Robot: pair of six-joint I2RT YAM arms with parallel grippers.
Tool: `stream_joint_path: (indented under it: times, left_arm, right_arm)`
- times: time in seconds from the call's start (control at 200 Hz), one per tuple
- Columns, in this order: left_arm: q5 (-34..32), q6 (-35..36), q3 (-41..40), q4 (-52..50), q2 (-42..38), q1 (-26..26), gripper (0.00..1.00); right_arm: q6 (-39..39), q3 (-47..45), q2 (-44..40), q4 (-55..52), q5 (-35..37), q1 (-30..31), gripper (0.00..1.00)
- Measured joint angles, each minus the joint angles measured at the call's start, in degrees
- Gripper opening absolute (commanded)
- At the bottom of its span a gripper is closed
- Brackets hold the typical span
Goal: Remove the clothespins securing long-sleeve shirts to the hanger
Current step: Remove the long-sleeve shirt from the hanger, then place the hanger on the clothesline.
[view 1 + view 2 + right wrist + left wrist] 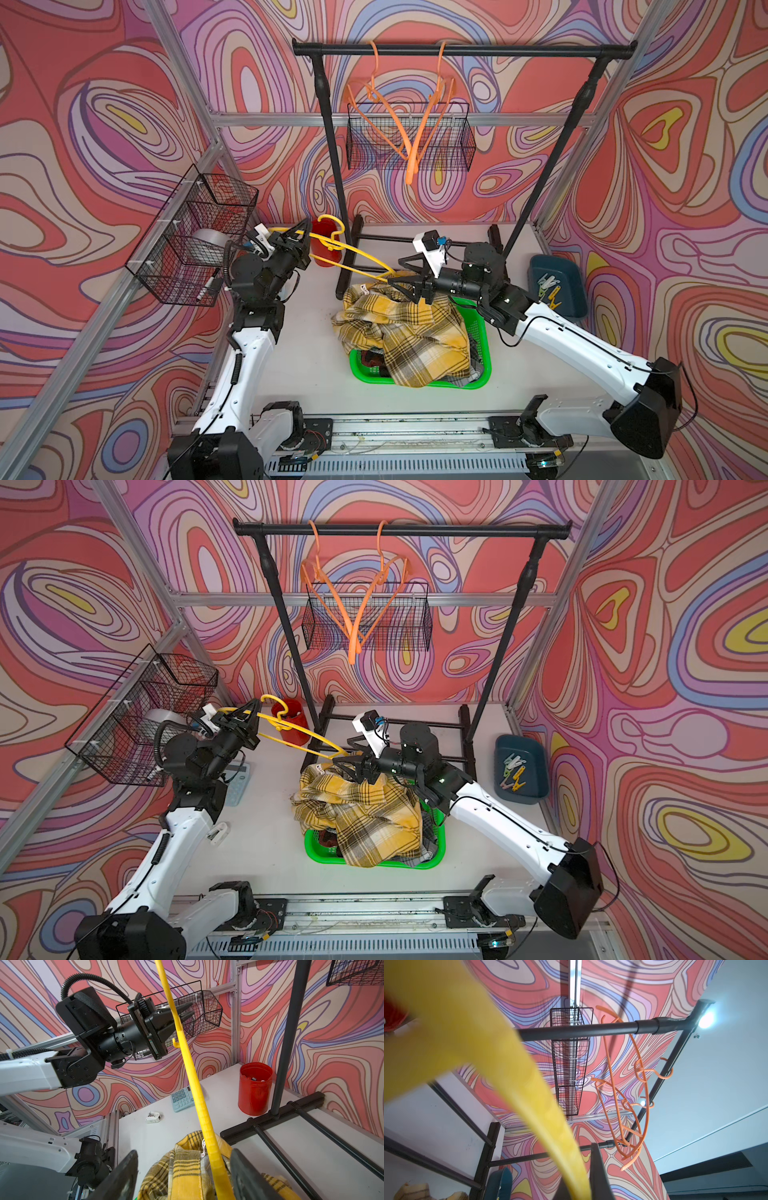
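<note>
My right gripper grabs the yellow hanger (357, 253) by its lower arm next, so that the hanger's hook stays free to hang on the bar.
A yellow hanger (357, 253) (195, 1088) slants from the back left down to the collar of the yellow-and-black plaid shirt (399, 328) (187, 1167). That shirt is heaped over the green basket (482, 332), with darker shirt cloth (372, 359) under it. My left gripper (305, 232) (187, 1012) is shut on the hanger's upper end, near its hook. My right gripper (401, 274) (185, 1178) is open, its jaws standing on either side of the hanger's lower arm just above the shirt. Several clothespins (548, 286) lie in the blue bin (569, 291).
Two orange hangers (399, 124) hang on the black rail (457, 50), whose posts and feet stand behind the basket. A red can (322, 241) sits by the left post. A wire basket (195, 237) is on the left wall. A calculator (181, 1098) and a small white plastic piece (153, 1117) lie on the table.
</note>
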Motion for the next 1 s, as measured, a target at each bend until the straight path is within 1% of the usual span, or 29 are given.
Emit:
stream_joint_path:
  times: [0.135,0.215,0.396,0.526,0.651,0.696,0.731,0.781,0.806,0.846,0.886,0.901,0.916,0.942,0.967,0.982,1.002]
  left_arm:
    - [1.5,-4.6,-1.4,3.6,-0.1,2.4,0.0]
    - [2.5,-6.2,-1.5,4.8,0.1,2.8,0.0]
    - [4.0,-7.8,-1.5,6.2,0.2,2.8,0.0]
    - [4.5,-8.6,-1.7,7.1,0.2,2.8,0.0]
    - [4.8,-9.4,-2.4,8.0,0.3,2.8,0.0]
    - [5.0,-9.5,-2.4,8.2,0.5,2.8,0.0]
    - [5.1,-9.5,-2.4,8.2,0.7,2.8,0.0]
    - [5.4,-9.4,-2.4,8.2,0.8,2.8,0.0]
    - [5.5,-9.4,-2.4,8.2,0.9,2.8,0.0]
    - [5.5,-9.4,-2.4,8.4,1.0,2.8,0.0]
    - [5.4,-9.4,-2.4,8.4,1.2,2.8,0.0]
    - [5.1,-9.4,-2.4,8.3,1.4,2.8,0.04]
    - [5.1,-9.4,-2.4,8.3,1.5,2.9,0.12]
    - [5.0,-9.5,-2.4,8.3,1.8,3.0,0.29]
    - [5.1,-9.5,-2.4,8.4,2.1,3.0,0.46]
    - [5.3,-9.2,-2.4,8.5,2.1,3.0,0.54]
    - [5.5,-9.2,-2.4,8.5,2.3,3.1,0.61]
  right_arm:
    - [0.1,-1.3,1.2,1.0,0.7,-0.1,0.71]
    - [0.2,-2.3,1.6,1.3,0.8,-0.2,0.71]
    - [0.4,-2.4,3.0,3.5,-0.3,-0.4,0.7]
    - [1.0,-1.0,6.0,5.6,-2.4,-0.4,0.68]
    - [2.3,1.3,9.7,7.8,-5.1,-0.4,0.63]
    - [3.0,2.0,10.8,8.6,-6.0,-0.4,0.59]
    - [3.4,2.4,11.5,9.2,-6.5,-0.4,0.49]
    - [4.0,2.8,12.1,9.8,-7.3,-0.4,0.31]
    - [3.9,3.0,12.3,10.0,-7.5,-0.4,0.24]
    - [4.3,3.3,12.5,10.3,-8.1,-0.4,0.15]
    - [4.2,3.5,12.5,10.5,-8.8,-0.3,0.08]
    - [3.5,3.6,12.4,10.5,-9.1,-0.2,0.05]
    - [4.0,3.7,12.4,10.6,-9.2,-0.1,0.04]
    - [3.9,4.1,12.3,10.3,-9.2,0.1,0.0]
    - [3.5,4.3,12.2,9.9,-9.1,0.2,0.0]
    - [3.6,4.4,12.1,9.6,-8.7,0.2,0.0]
    - [3.7,4.7,11.9,8.9,-8.1,0.2,0.0]
